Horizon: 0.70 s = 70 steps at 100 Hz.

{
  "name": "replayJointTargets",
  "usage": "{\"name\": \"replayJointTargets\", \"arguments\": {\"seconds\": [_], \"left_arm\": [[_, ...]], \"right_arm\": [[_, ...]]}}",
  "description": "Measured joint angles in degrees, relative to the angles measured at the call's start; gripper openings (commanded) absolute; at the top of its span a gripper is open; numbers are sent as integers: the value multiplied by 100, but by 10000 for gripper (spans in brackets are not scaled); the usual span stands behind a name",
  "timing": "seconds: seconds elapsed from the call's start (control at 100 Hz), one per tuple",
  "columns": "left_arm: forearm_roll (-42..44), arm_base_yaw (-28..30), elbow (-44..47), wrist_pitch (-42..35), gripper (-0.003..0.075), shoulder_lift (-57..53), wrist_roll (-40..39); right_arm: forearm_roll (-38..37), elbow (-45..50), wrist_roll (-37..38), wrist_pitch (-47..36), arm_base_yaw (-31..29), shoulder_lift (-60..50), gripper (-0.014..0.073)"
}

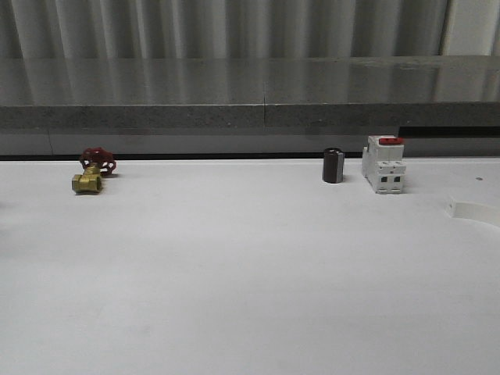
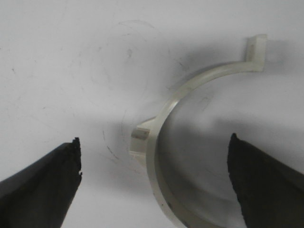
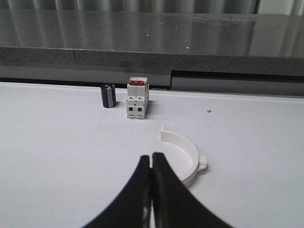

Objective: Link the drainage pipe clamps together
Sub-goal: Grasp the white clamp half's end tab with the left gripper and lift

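In the left wrist view my left gripper's fingertips are still above the clamp's middle block (image 2: 141,141), so it comes down next, and it is too early to close.
One white half-ring drainage pipe clamp (image 2: 199,80) lies flat on the white table, its arc running between the spread fingers of my left gripper (image 2: 154,142), which is open and touches nothing. Its square end tab (image 2: 256,50) points away from the fingers. A second white clamp half (image 3: 185,147) lies just beyond and to one side of my right gripper (image 3: 151,156), whose black fingers are pressed together with nothing between them. In the front view an end of a white clamp half (image 1: 473,211) shows at the table's right edge.
A brass valve with a red handwheel (image 1: 92,172) sits at the back left. A black cylinder (image 1: 333,166) and a white switch block with a red top (image 1: 383,164) stand at the back right. A grey ledge (image 1: 250,109) runs behind the table.
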Motion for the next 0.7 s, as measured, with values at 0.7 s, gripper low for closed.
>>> {"name": "replayJointTargets", "arguments": {"seconds": [0.7], "left_arm": [[-257, 59, 0, -144, 542, 458, 325]], "right_arm": [[0, 0, 0, 0, 0, 0, -66]]}}
